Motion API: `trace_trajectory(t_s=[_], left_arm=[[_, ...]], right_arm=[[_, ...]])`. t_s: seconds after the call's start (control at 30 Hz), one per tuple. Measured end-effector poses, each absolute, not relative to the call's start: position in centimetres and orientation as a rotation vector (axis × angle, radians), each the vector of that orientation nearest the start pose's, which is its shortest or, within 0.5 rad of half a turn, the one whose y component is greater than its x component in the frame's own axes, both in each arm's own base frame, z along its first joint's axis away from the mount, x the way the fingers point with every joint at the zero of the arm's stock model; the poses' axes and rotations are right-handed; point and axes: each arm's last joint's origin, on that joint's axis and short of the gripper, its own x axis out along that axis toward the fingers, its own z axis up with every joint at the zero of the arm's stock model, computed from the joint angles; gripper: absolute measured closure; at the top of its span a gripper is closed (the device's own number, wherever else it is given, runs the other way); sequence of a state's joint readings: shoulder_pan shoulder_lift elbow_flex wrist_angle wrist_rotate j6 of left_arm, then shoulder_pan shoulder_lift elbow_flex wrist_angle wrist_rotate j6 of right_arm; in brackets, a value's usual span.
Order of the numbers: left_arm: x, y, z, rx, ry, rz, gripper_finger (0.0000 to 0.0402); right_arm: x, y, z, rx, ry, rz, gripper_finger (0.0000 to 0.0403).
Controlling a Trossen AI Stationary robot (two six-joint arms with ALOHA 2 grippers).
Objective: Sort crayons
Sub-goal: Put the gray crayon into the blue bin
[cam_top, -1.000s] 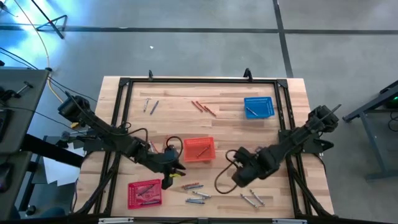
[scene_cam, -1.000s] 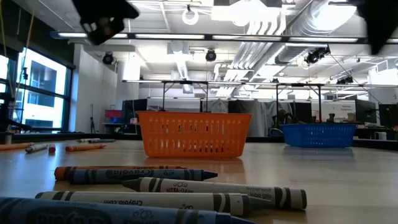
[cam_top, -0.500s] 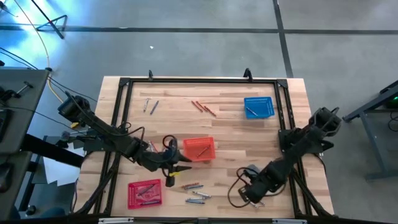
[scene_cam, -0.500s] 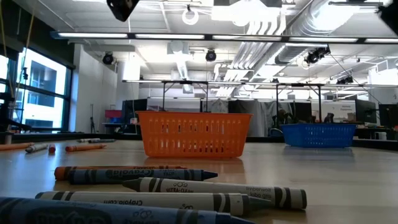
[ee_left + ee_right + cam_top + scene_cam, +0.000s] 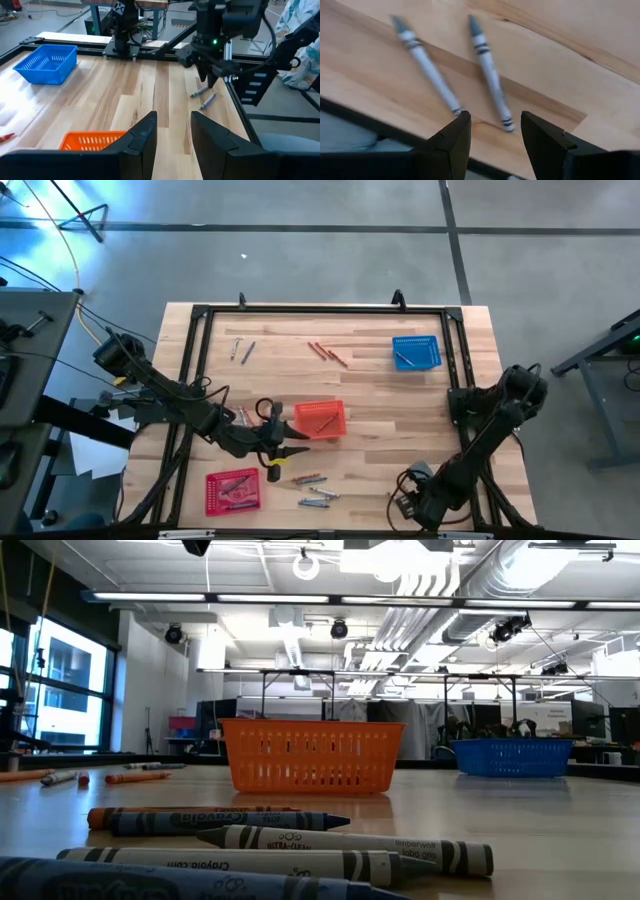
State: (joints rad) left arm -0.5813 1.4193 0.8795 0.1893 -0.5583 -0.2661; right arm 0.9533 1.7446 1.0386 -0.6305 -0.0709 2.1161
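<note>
My right gripper should lower before it closes on the grey crayon: both fingertips hang above the table astride the grey crayon's flat end [image 5: 507,124].
My left gripper [image 5: 287,450] [image 5: 173,131] is open and empty, above the table just left of the orange basket [image 5: 320,420] [image 5: 92,140]. My right gripper [image 5: 413,502] [image 5: 495,131] is open and hovers over two grey crayons [image 5: 427,67] [image 5: 490,70] that lie flat on the table near its near edge; they also show in the left wrist view [image 5: 203,96]. Several loose crayons [image 5: 314,490] [image 5: 300,840] lie near the near edge. Red crayons [image 5: 328,353] and grey ones [image 5: 241,350] lie at the far side.
A blue basket [image 5: 416,352] [image 5: 512,757] holding a crayon stands at the far right. A red basket [image 5: 232,490] with crayons stands at the near left. A black frame [image 5: 320,308] runs round the table top.
My right gripper has gone from beside the orange basket toward the table's near right corner and now stands over the two grey crayons. My left gripper has risen out of the low view. Nothing on the table has moved.
</note>
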Motion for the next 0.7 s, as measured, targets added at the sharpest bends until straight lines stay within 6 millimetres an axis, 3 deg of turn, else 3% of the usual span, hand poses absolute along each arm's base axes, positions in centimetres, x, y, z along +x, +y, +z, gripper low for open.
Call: trace_trajectory(t_s=[0.37, 0.7], left_arm=[[26.5, -15.7, 25.8, -0.043, 0.294, 0.016, 0.0296], [26.5, -15.6, 25.8, -0.031, 0.294, 0.016, 0.0296]], right_arm=[[18.4, 26.1, 13.4, 1.075, 1.455, -0.785, 0.0248], [18.4, 25.6, 12.9, 0.991, 1.476, -0.8, 0.039]])
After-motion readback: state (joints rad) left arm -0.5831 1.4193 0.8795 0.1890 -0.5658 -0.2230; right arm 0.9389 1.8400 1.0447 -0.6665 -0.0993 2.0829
